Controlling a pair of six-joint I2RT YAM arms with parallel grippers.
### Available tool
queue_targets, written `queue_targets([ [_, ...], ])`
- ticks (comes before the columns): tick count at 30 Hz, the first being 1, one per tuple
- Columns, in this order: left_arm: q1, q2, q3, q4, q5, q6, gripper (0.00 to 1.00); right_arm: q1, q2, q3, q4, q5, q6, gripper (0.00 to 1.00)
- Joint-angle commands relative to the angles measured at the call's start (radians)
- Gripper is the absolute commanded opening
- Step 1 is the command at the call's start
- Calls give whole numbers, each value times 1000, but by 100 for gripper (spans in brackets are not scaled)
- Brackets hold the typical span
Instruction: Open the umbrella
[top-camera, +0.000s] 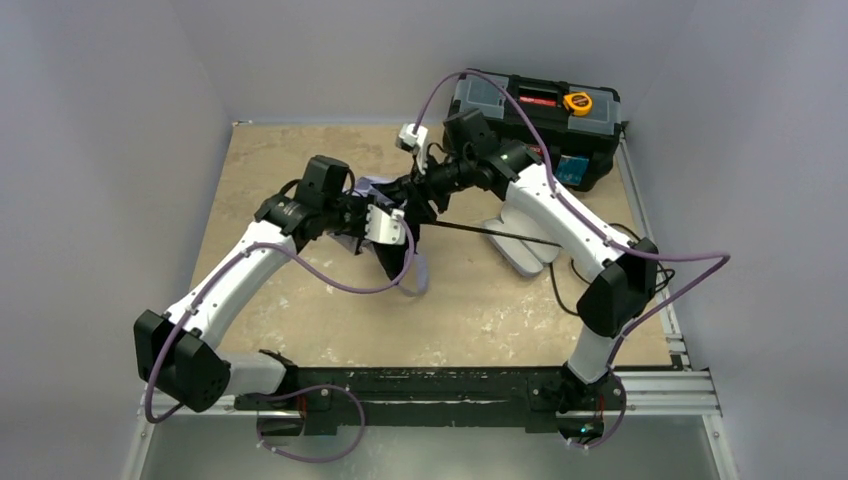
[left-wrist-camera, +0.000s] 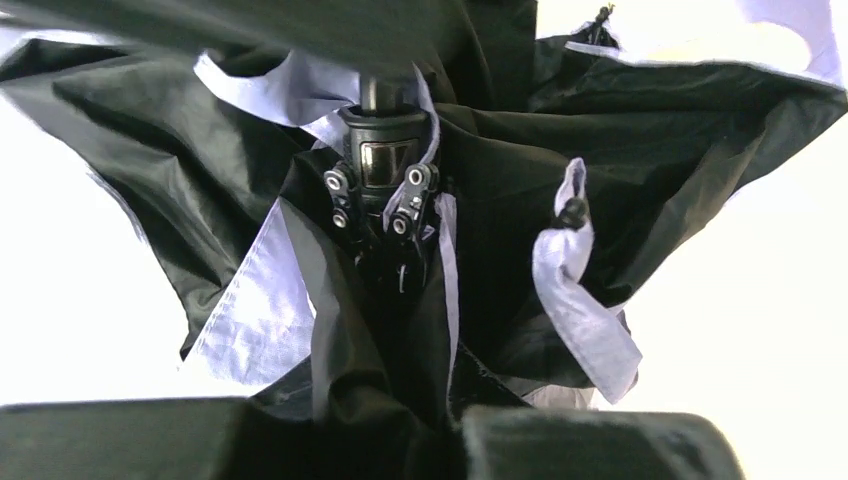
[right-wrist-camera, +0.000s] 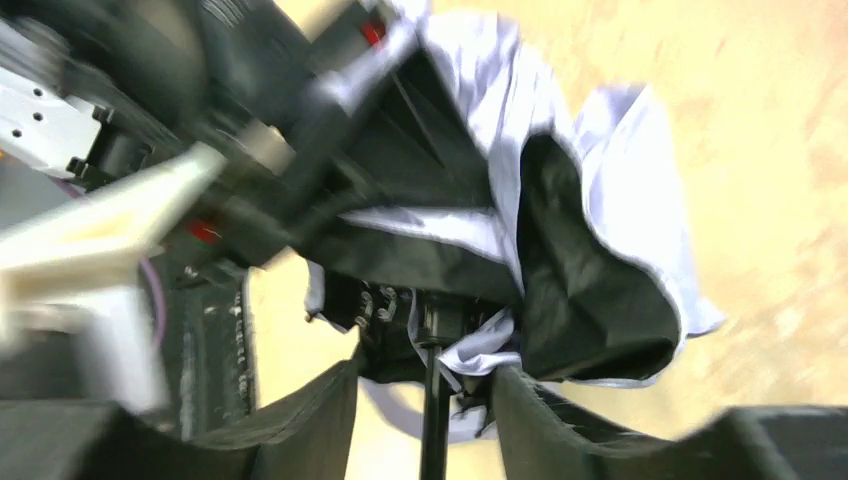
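Note:
Next, the right gripper grabs the umbrella by its bare shaft (right-wrist-camera: 435, 420), leaving the runner (right-wrist-camera: 440, 320) and canopy free to open.
The umbrella (top-camera: 402, 262) hangs half-folded above the table's middle, with black and pale lavender fabric bunched up. My left gripper (top-camera: 385, 228) is shut on the bunched canopy; in the left wrist view (left-wrist-camera: 357, 425) fabric fills the space between my fingers (left-wrist-camera: 600, 440), and the black runner hub (left-wrist-camera: 385, 165) sits just beyond. The thin dark shaft (top-camera: 490, 232) runs right from the canopy. My right gripper (top-camera: 425, 195) is open with a finger on each side of the shaft (right-wrist-camera: 432, 420) just behind the runner (right-wrist-camera: 440, 320), not touching it.
A pale lavender oval case (top-camera: 522, 250) lies on the table under the shaft's right end. A black and grey toolbox (top-camera: 540, 115) with a yellow tape measure (top-camera: 578, 101) stands at the back right. Purple cables loop around both arms.

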Motion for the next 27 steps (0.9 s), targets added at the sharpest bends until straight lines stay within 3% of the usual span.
queue_targets([
  [1, 19, 16, 19, -46, -46, -46, 0, -20, -100, 162, 117, -18, 59, 64],
  [2, 26, 17, 17, -41, -28, -67, 0, -35, -108, 182, 170, 0, 103, 75],
  [4, 47, 27, 26, -39, 3, -113, 0, -73, -130, 224, 268, 16, 197, 86],
  [8, 142, 92, 115, -43, 119, -347, 0, -152, -159, 363, 443, 96, 398, 95],
  [12, 305, 160, 251, 23, 335, -709, 0, -187, -237, 405, 577, 214, 457, 97],
  [16, 404, 133, 241, 280, 560, -1045, 0, -187, -442, 130, 789, 289, 447, 98],
  [20, 379, 60, 153, 501, 618, -1149, 0, -187, -493, -22, 809, 351, 442, 97],
  [27, 344, 21, 89, 656, 682, -1309, 0, -189, -322, 95, 828, 370, 539, 99],
])
